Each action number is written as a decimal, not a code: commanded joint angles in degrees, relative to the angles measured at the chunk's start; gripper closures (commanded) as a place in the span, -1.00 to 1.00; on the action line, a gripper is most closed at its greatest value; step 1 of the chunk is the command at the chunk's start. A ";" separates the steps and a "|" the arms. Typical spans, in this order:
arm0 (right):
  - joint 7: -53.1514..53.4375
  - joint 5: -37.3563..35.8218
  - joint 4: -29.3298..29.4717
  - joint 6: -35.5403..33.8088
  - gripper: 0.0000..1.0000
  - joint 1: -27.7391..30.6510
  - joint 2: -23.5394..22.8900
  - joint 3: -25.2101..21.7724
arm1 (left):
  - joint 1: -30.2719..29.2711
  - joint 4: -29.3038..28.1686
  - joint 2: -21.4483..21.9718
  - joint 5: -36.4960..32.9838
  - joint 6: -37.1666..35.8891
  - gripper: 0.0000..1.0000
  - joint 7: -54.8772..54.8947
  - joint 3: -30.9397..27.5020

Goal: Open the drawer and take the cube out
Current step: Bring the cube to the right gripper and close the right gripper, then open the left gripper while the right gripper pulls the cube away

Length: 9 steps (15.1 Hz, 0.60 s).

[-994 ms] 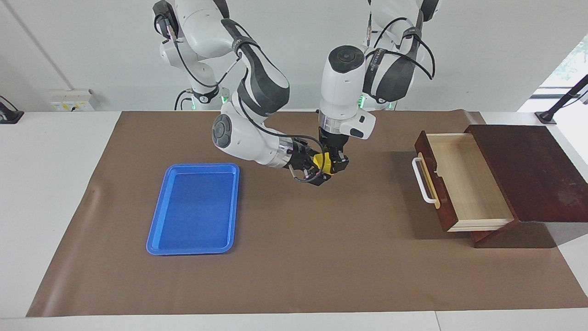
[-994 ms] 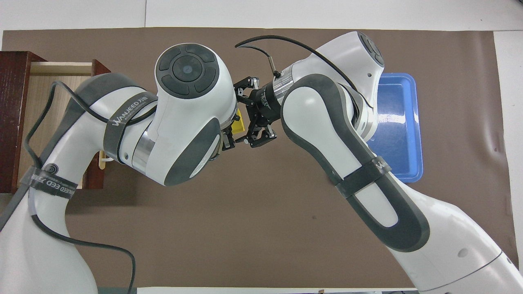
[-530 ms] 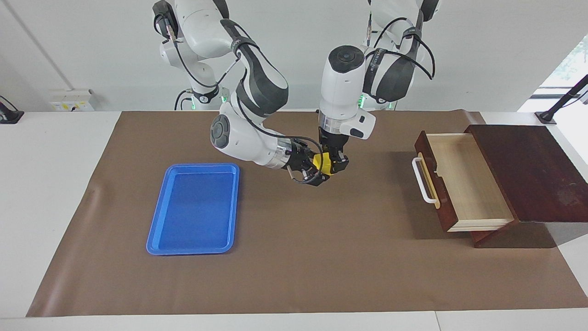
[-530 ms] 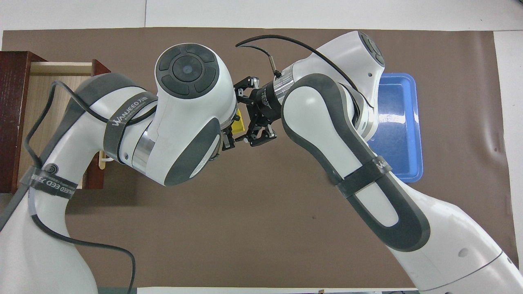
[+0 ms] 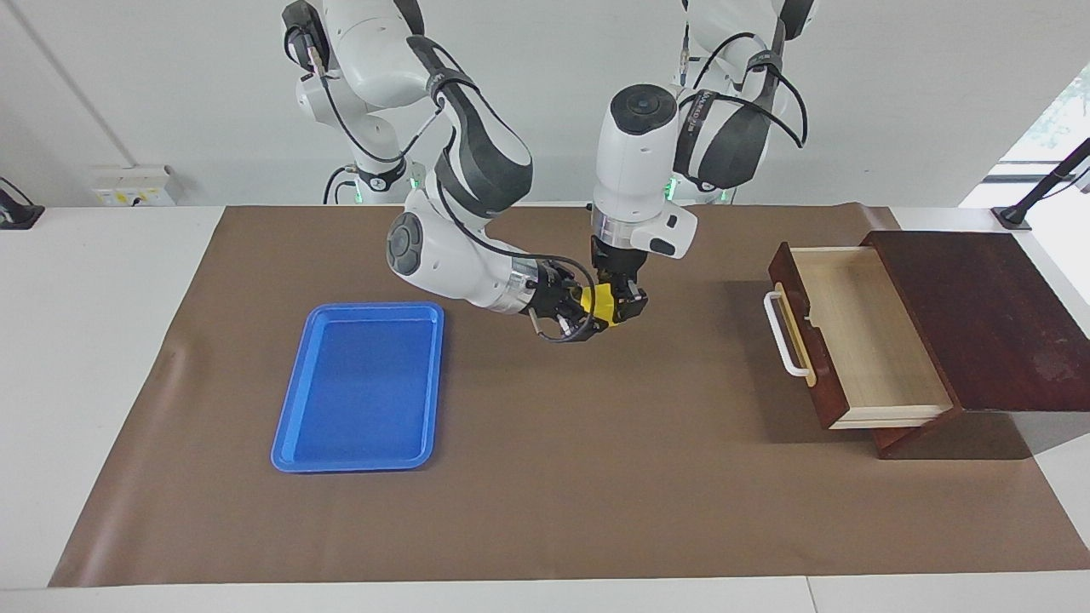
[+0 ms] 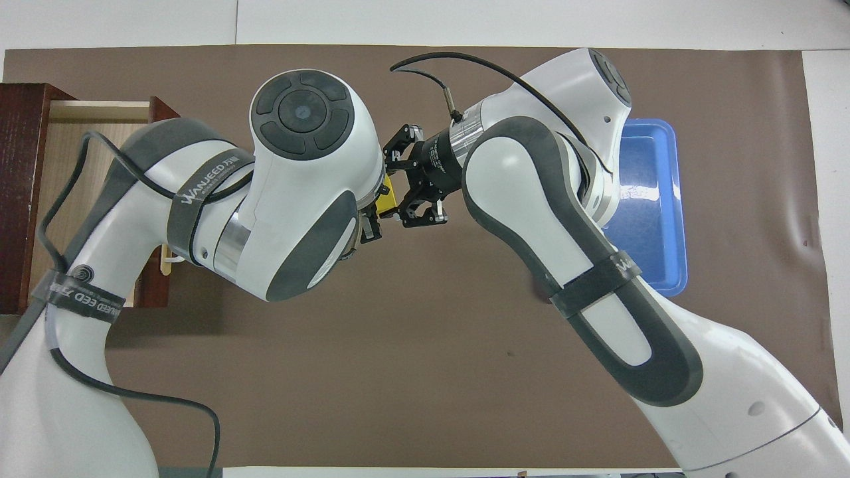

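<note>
The yellow cube (image 6: 387, 196) should be released next by my left gripper, because my right gripper is now shut around part of the cube too.
The dark wooden drawer (image 5: 860, 332) stands pulled open at the left arm's end of the table, and its pale interior shows nothing in it. It also shows in the overhead view (image 6: 73, 146). My left gripper (image 5: 615, 305) points down over the middle of the mat and is shut on the yellow cube (image 5: 599, 301), holding it in the air. My right gripper (image 5: 584, 318) reaches in sideways from the tray's side, fingers closed on either side of the cube. In the overhead view the cube (image 6: 386, 198) peeks out beside my left wrist, between the right gripper's (image 6: 406, 180) closed fingers.
A flat blue tray (image 5: 366, 308) lies on the brown mat toward the right arm's end; in the overhead view (image 6: 671, 199) the right arm partly covers it. The dark cabinet (image 5: 979, 315) holding the drawer stands at the left arm's end.
My right gripper has turned and shifted slightly around the cube, its wrist drawing a little toward the tray. My left gripper and the cube have stayed in place.
</note>
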<state>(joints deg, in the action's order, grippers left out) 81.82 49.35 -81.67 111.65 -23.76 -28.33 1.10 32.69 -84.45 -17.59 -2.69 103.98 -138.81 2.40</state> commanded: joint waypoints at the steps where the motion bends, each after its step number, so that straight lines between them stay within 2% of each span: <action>1: 1.94 0.74 0.89 1.64 1.00 0.12 -0.67 0.04 | 0.36 -0.89 0.45 -0.30 0.17 1.00 -0.23 -0.29; 2: 2.03 0.66 0.81 1.73 1.00 -0.05 -0.59 -0.05 | 0.19 -0.80 0.45 -0.39 -0.10 0.35 0.21 -0.29; 3: 1.94 0.66 0.63 1.90 1.00 -0.23 -0.67 -0.05 | 0.01 -0.71 0.45 -0.48 -0.19 -0.81 0.30 -0.29; 4: 1.94 0.66 0.54 1.99 1.00 -0.23 -0.59 -0.05 | -0.25 -0.45 0.45 -0.48 -0.53 -1.00 0.30 -0.46; 7: 1.94 0.57 0.54 1.99 1.00 -0.40 -0.59 -0.05 | -1.83 -0.45 0.80 -1.44 -2.29 -1.00 0.74 -0.73; 9: 1.77 0.57 0.54 1.99 1.00 -0.06 -0.59 -0.05 | -4.45 -1.41 2.55 -1.45 -2.91 -1.00 4.14 -0.81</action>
<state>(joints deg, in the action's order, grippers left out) 82.56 49.36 -81.68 112.82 -23.87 -28.50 1.09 31.07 -84.44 -17.35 -3.47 102.69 -137.92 1.52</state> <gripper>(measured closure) 0.445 0.000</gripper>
